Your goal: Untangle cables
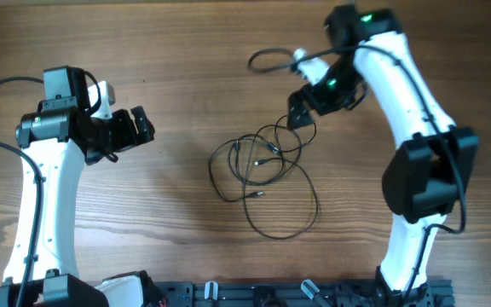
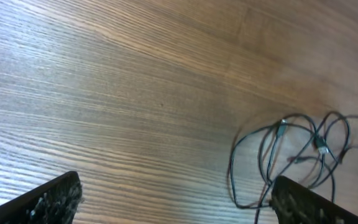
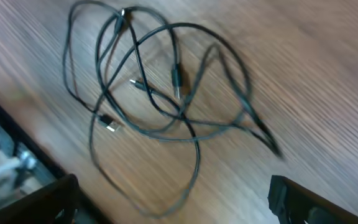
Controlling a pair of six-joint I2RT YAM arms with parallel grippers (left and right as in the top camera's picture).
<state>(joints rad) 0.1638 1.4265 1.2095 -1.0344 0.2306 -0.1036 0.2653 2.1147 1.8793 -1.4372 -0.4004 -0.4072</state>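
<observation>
My right gripper should untangle that cable, so it should next grab the outer loop at the tangle's edge (image 1: 314,218) (image 3: 165,213) and leave the other loops free.
The cables (image 1: 262,170) lie in a tangle of thin dark loops with small silver tips on the wooden table, at the middle. My right gripper (image 1: 300,111) is open and empty, hovering at the tangle's upper right edge. In the right wrist view the cables (image 3: 160,93) spread out ahead of the open jaws (image 3: 174,183), and one loop reaches in between the fingers; this view is blurred. My left gripper (image 1: 143,128) is open and empty, well left of the tangle. In the left wrist view the cables (image 2: 291,155) lie at the right, beside the right finger of the open jaws (image 2: 176,183).
The dark loop at the back is the right arm's own cable, sticking out in the air by its wrist. A dark rail (image 1: 314,294) runs along the table's front edge. Bare wood (image 1: 186,68) lies between the left gripper and the tangle.
</observation>
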